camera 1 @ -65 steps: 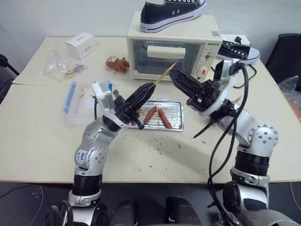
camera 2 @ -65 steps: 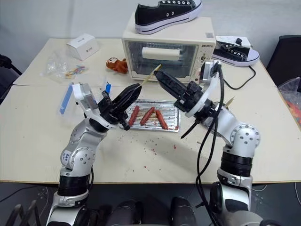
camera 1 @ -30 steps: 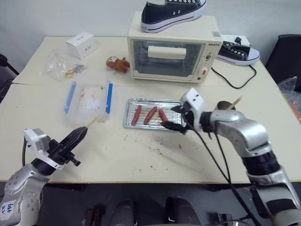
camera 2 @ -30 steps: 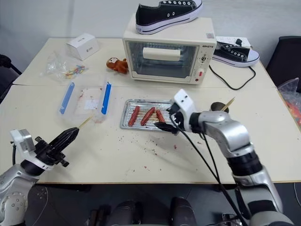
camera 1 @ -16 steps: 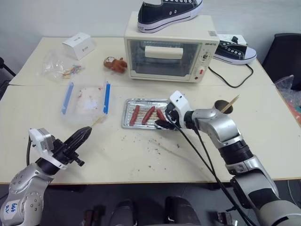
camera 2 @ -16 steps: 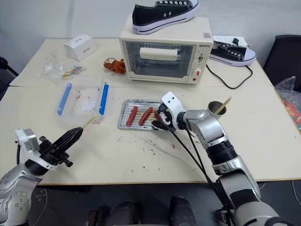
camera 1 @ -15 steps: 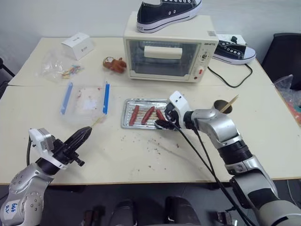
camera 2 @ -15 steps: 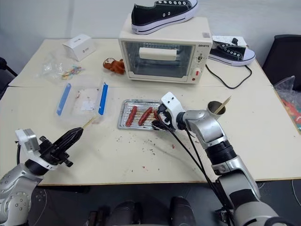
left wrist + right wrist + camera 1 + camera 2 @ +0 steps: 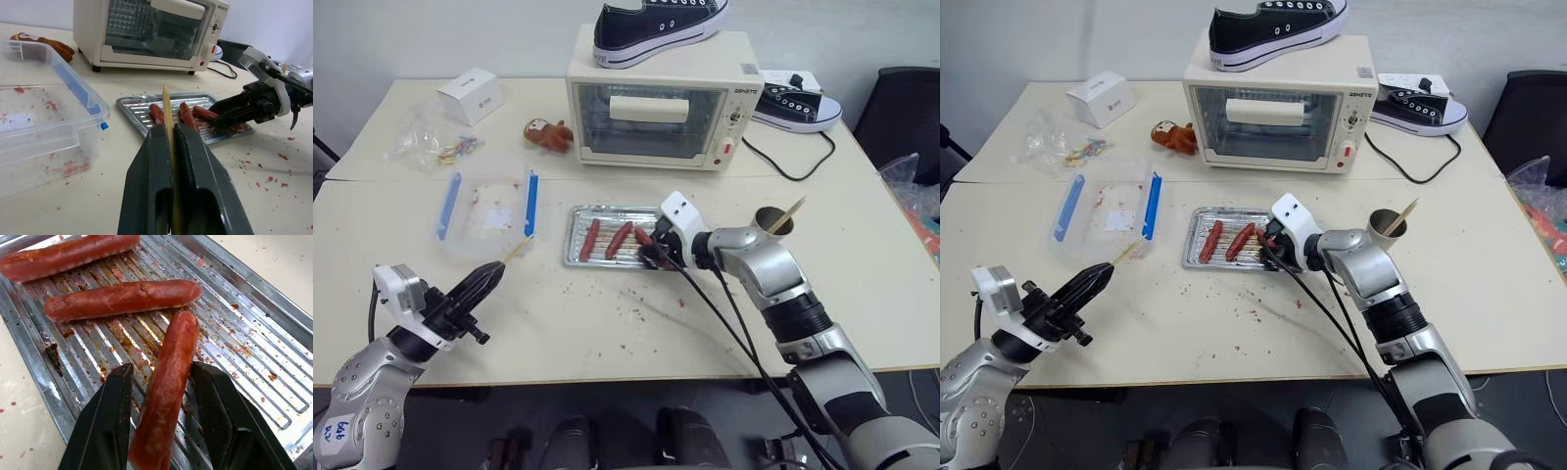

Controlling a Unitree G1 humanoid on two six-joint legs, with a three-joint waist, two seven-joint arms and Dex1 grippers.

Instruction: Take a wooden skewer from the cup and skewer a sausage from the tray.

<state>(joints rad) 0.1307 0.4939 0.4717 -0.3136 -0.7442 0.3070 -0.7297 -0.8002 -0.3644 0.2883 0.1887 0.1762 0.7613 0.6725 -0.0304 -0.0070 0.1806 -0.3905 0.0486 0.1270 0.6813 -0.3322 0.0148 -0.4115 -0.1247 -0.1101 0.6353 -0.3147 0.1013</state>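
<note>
My right gripper needs to grab the sausage by its middle next, so that the sausage's tip stays free for the skewer.
The silver tray lies mid-table holding three reddish sausages. My right gripper reaches into its right end, open. In the right wrist view its fingers straddle the nearest sausage closely, with slivers of tray showing beside it; that sausage rests on the ridged bottom. Two more sausages lie beyond. My left gripper hovers at the front left, shut on a wooden skewer that points toward the tray. The metal cup stands right of the tray with another skewer in it.
A toaster oven with a shoe on top stands behind the tray. The clear box with blue clips lies left of the tray. A toy monkey, white carton, plastic bag and second shoe line the back.
My right gripper has come down to the tray's right end and its fingers have narrowed around the nearest sausage. The left gripper has moved slightly right with the skewer. The camera has shifted slightly.
</note>
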